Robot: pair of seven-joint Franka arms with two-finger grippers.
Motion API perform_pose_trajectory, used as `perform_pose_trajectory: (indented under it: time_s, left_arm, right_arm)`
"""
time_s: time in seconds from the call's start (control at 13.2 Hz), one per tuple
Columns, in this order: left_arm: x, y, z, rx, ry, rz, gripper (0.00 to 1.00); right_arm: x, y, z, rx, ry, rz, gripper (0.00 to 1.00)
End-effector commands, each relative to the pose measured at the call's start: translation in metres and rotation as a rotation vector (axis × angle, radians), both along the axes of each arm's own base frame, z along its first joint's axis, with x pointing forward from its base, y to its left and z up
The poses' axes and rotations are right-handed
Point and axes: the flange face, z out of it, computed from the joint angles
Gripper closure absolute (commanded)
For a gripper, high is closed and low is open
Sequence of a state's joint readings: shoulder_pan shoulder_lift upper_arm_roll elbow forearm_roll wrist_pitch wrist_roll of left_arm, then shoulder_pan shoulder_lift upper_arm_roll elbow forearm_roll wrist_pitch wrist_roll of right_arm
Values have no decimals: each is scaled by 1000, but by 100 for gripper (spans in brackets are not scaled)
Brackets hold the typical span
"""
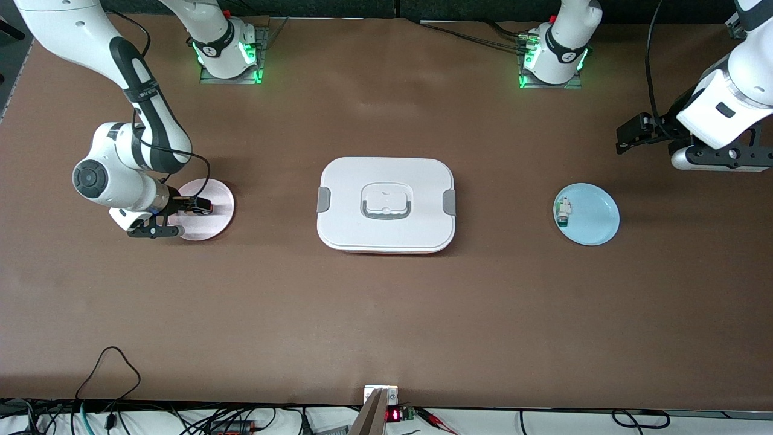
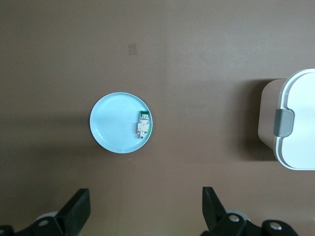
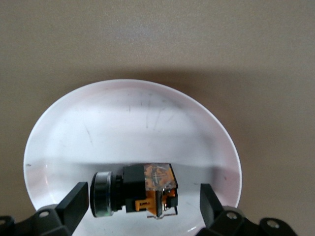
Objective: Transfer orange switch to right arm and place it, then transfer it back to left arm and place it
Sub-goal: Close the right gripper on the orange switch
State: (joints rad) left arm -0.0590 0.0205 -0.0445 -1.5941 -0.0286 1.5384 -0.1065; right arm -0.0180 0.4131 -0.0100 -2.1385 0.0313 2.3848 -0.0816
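The orange switch has to come off the pink plate (image 3: 133, 123). My right gripper will grab it next by its round black end (image 3: 101, 194) and the opposite clear end with the cap.
The orange switch (image 1: 201, 206) (image 3: 135, 191) lies on its side on a pink plate (image 1: 218, 219) (image 3: 133, 123) toward the right arm's end of the table. My right gripper (image 1: 188, 206) (image 3: 142, 204) is down at the plate and open. Its fingers (image 3: 74, 200) stand on either side of the switch, one close to the round black end, neither pressing on it. The white box (image 1: 386, 175) (image 2: 298, 147) sits mid-table. My left gripper (image 1: 631, 138) (image 2: 145, 211) hangs open and empty over bare table beside a blue plate (image 1: 595, 217) (image 2: 115, 125).
A small white-and-green component (image 1: 563, 211) (image 2: 142, 124) lies on the blue plate. Cables and a small device (image 1: 380, 405) run along the table edge nearest the front camera. Both arm bases (image 1: 229, 51) stand along the edge farthest from that camera.
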Motion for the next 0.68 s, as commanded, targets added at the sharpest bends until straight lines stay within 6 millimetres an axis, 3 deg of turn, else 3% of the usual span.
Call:
perform_pose_trajectory:
  time_s: [0.0,0.61]
  left_arm:
    - [2,-1,5,13,-1,-18,0]
    - [2,-1,5,13,-1,-18,0]
  right_arm:
    - [-3,-1,-6,9,3,16,0]
    - [-10,1,-17,17,34,55,0]
